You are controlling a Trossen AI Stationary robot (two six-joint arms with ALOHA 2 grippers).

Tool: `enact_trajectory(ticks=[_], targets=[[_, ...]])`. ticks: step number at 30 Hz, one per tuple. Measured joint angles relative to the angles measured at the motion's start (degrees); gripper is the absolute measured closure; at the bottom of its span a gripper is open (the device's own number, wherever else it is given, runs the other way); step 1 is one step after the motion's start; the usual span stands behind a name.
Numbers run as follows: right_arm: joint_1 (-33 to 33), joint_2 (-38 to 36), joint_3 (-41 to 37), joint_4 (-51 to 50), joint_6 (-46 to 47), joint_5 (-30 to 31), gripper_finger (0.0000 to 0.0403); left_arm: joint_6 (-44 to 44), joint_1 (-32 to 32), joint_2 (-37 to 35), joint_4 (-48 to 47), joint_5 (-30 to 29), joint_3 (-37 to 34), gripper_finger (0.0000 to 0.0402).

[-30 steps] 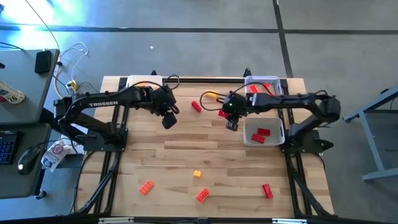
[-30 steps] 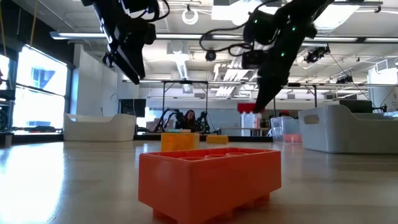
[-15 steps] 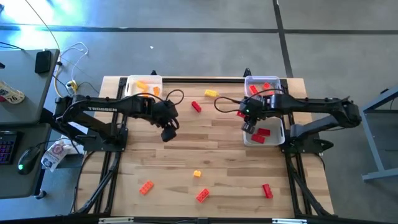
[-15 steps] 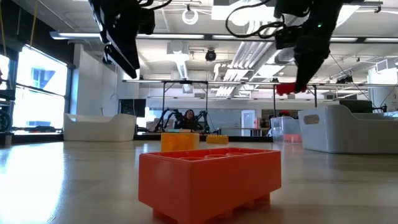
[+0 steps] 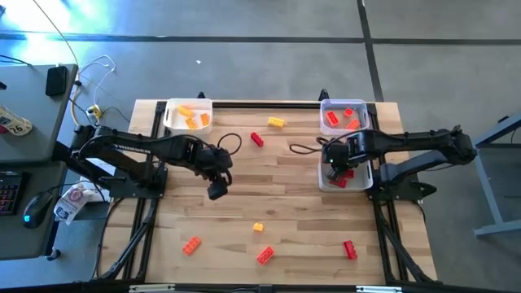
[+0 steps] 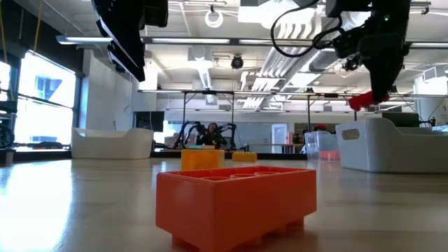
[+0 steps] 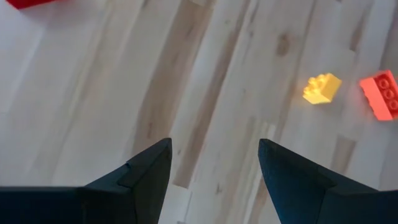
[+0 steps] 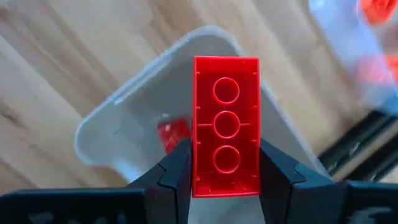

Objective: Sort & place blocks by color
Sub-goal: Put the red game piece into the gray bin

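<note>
I need to lower the red brick into the tray before my right gripper lets go of it, because the brick overlaps the white tray's rim (image 8: pixel 270 94) with its far end (image 8: pixel 227 67).
My right gripper (image 5: pixel 335 172) hangs over the white tray (image 5: pixel 366 184) near the table's right edge, shut on a red brick (image 8: pixel 226 124). In the low view this brick (image 6: pixel 360 101) is above the tray's rim (image 6: pixel 392 126). Another red brick (image 8: pixel 172 134) lies in the tray. My left gripper (image 5: pixel 216 190) is open over bare wood left of the table's middle. Loose bricks lie flat on the table: red (image 5: pixel 257 139), yellow (image 5: pixel 276 122), small yellow (image 5: pixel 258 227), orange (image 5: pixel 191 244), orange (image 5: pixel 265 255) and red (image 5: pixel 350 249). My right gripper pinches the red brick between its two fingers, one finger (image 8: pixel 177 165) on each long side (image 8: pixel 200 155). It comes from above, pointing down. The brick is lifted clear over the white tray, and its hollow underside faces the wrist camera.
A white tray with orange and yellow bricks (image 5: pixel 188 116) sits at the far left corner. A clear tray with red bricks (image 5: pixel 343 116) stands beyond the white one. In the left wrist view a yellow brick (image 7: pixel 322 88) and an orange-red one (image 7: pixel 380 93) lie ahead.
My right gripper has carried the red brick from the table's far middle toward the right edge, and it now hangs over the white tray. My left gripper has moved from near the far left tray toward the near edge, staying open.
</note>
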Motion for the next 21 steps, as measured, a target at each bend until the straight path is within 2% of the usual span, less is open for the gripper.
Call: enact_trajectory(ticks=[4,10,15,21], targets=[[1.1,0.4,0.0,-1.2,4.8,-3.8,0.0291,-1.8,-2.3,0.0,0.0,0.0,0.0,0.0174],[2.4,3.5,0.0,-1.3,7.7,-4.9,0.0291,-7.0,-5.9,0.0,-0.1,-0.1,0.0,0.0174],[2.5,8.5,0.0,-1.2,7.3,-7.6,0.0291,-8.2,-9.7,0.0,-0.4,-1.4,0.0,0.0174],[2.5,14.3,0.0,-0.9,2.5,-10.2,0.0291,-13.1,-13.8,0.0,-0.5,-1.5,0.0,0.0174]])
